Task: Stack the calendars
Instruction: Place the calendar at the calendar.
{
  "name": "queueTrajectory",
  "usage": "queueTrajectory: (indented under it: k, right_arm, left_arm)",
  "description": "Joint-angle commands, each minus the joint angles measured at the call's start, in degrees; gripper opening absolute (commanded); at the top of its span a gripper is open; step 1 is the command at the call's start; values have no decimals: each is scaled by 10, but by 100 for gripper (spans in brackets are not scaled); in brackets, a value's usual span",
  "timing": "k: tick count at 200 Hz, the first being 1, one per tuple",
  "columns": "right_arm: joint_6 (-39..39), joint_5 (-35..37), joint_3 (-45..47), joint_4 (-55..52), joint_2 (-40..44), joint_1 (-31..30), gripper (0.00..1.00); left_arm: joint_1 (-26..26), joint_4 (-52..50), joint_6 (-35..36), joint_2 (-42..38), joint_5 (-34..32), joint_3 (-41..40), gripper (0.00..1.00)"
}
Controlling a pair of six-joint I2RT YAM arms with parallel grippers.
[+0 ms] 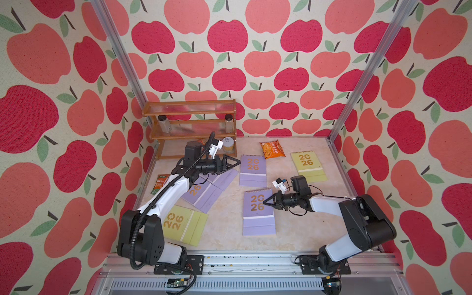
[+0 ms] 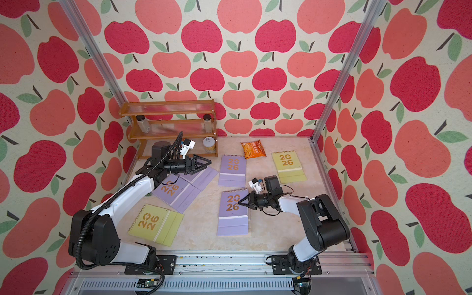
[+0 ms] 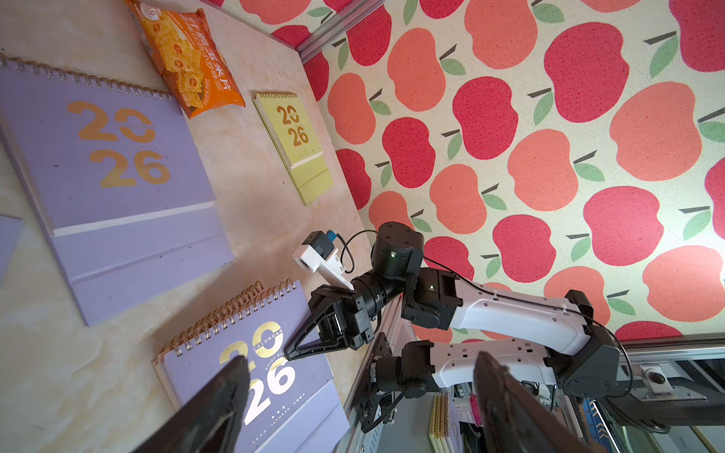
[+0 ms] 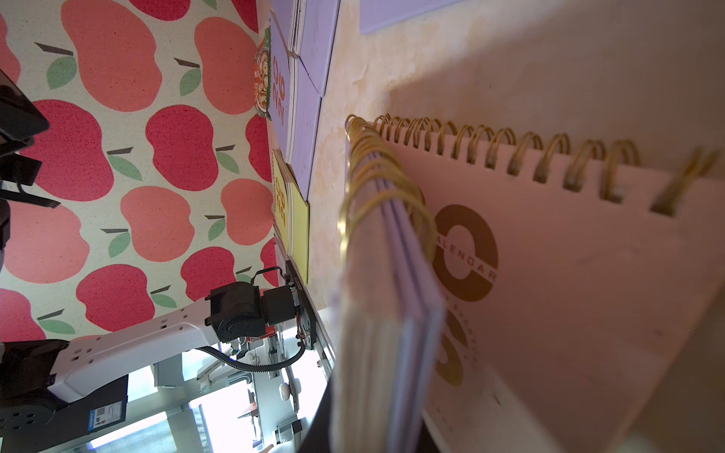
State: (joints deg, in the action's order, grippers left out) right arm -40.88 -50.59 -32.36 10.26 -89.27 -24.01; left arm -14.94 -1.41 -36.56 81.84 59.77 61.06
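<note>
My right gripper should release the front lavender calendar. It tilts low over the pale peach calendar, covers most of it and would land.
Several calendars with gold "2026" lie flat on the table. Two lavender ones overlap at the left, and another lavender one lies mid-table. One yellow-green calendar sits at the right and another at the front left. My right gripper is shut on the right edge of the front lavender calendar. The right wrist view shows that calendar edge-on, raised over a pale peach calendar. My left gripper hovers open and empty above the left lavender pair, its fingers spread wide.
A wooden shelf rack with jars stands at the back left, with a round tin on its bottom level. An orange snack packet lies near the back wall. A green packet lies at the left edge, partly under the left arm.
</note>
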Motion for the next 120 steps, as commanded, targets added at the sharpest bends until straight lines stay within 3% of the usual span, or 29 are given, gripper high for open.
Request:
queueTrajectory:
  k: [1, 64, 120]
  right_arm:
    - [34, 22, -10, -51, -6, -4, 13]
    - [66, 50, -32, -113, 0, -4, 32]
    - [76, 91, -45, -142, 14, -4, 35]
  left_arm:
    - [-4, 14, -2, 11, 3, -2, 88]
    - [-7, 16, -2, 19, 7, 0, 88]
    - [-9, 16, -1, 20, 6, -4, 88]
